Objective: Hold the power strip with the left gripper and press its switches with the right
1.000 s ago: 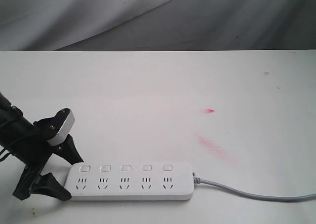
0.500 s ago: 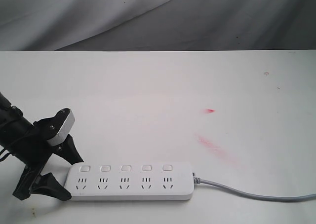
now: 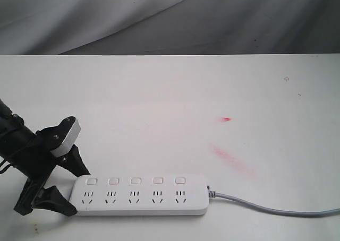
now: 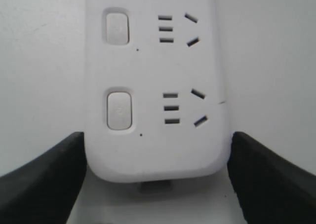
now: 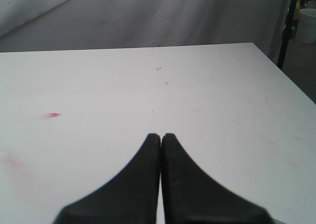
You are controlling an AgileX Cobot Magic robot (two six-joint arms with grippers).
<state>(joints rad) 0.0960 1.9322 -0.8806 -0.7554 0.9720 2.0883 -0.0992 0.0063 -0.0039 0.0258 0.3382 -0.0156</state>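
My left gripper is to leave the power strip next and rise away from the end opposite its cord, as my right gripper is clear of the switches and no longer needs the strip held still.
The white power strip (image 3: 139, 195) lies flat near the table's front edge, its grey cord (image 3: 265, 207) trailing off to the right. Its row of square switches (image 3: 135, 181) faces up and nothing touches them. My left gripper (image 3: 74, 190) straddles the strip's left end, one black finger on each long side. In the left wrist view both fingers (image 4: 59, 169) press against the sides of the power strip (image 4: 153, 71), with two switches (image 4: 119, 109) showing. My right gripper (image 5: 161, 135) is shut on nothing above bare table and is outside the exterior view.
Red smears mark the white table (image 3: 159, 92) right of centre: a small one (image 3: 227, 119) and a longer one (image 3: 229, 157). In the right wrist view the table's far corner (image 5: 254, 44) drops off, with a dark pole (image 5: 286, 31) and a white bucket (image 5: 308, 24) beyond it.
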